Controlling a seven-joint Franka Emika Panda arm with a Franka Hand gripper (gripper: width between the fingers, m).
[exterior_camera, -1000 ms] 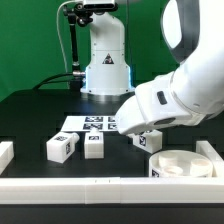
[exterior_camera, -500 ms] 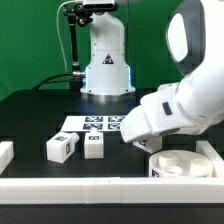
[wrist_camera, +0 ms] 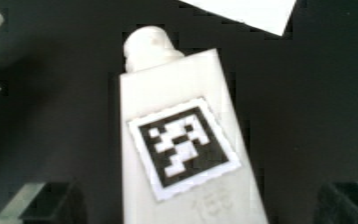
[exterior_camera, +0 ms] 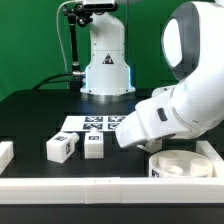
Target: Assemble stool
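Observation:
I need to grab the stool leg next by its blocky end (wrist_camera: 204,204), so the leg's peg stays free to go into the round seat.
In the wrist view a white blocky stool leg (wrist_camera: 179,130) with a black-and-white tag and a peg at one end lies on the black table. My gripper (wrist_camera: 190,205) is open and straddles it; one dark finger (wrist_camera: 34,205) stands on each side with a gap to the leg. In the exterior view my hand (exterior_camera: 140,125) hangs low over the table and hides that leg. Two more legs (exterior_camera: 62,147) (exterior_camera: 94,146) lie toward the exterior view's left. The round seat (exterior_camera: 180,165) sits at the front right.
The marker board (exterior_camera: 92,123) lies flat behind the legs. White border rails run along the front (exterior_camera: 90,186), the left (exterior_camera: 5,152) and the right (exterior_camera: 212,152). The arm's base (exterior_camera: 106,60) stands at the back.
My hand has come down, covering the leg that showed beneath it earlier. The jaws stay open; the other parts have not moved.

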